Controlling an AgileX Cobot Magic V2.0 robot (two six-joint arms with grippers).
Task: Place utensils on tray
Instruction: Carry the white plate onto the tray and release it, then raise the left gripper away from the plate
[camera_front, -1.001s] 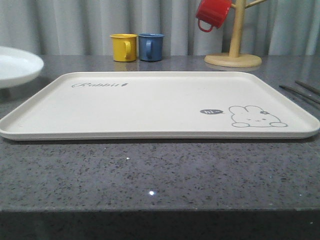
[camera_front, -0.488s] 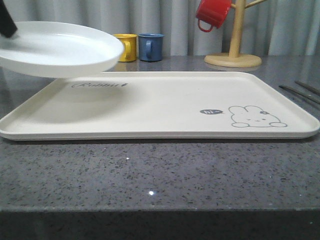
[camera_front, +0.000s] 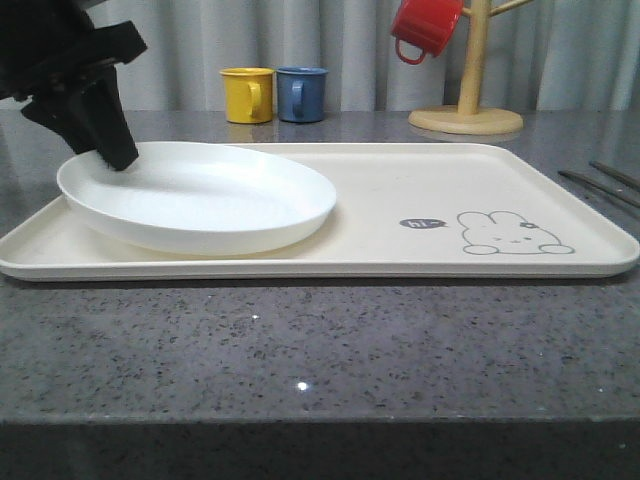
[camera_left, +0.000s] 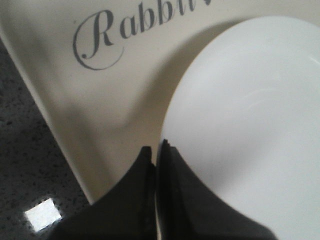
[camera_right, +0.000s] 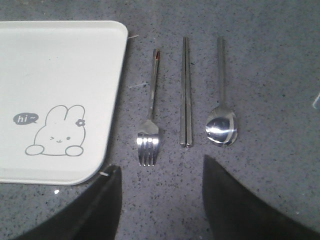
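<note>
The white plate's base (camera_front: 205, 245) would stay inside the cream tray's rim, so my left gripper should open its fingers.
The white plate (camera_front: 200, 195) lies on the left half of the cream tray (camera_front: 450, 268). My left gripper (camera_front: 115, 155) is shut on the plate's far left rim. In the left wrist view the two fingers pinch that rim (camera_left: 157, 147) of the plate (camera_left: 250, 125), over the tray (camera_left: 125, 100) by the "Rabbit" script. My right gripper (camera_right: 160, 167) hangs open above bare tabletop to the right of the tray (camera_right: 60, 65). Ahead of it lie the fork (camera_right: 150, 115), the chopsticks (camera_right: 186, 95) and the spoon (camera_right: 221, 125), side by side. The chopsticks (camera_front: 600, 185) also show at the far right.
A yellow mug (camera_front: 247, 94) and a blue mug (camera_front: 301, 93) stand behind the tray. A red mug (camera_front: 426, 27) hangs on a wooden mug tree (camera_front: 472, 70) at the back right. Grey counter runs in front of the tray.
The plate came in from the left in my left gripper, crossed over the tray's left end and came down onto it.
</note>
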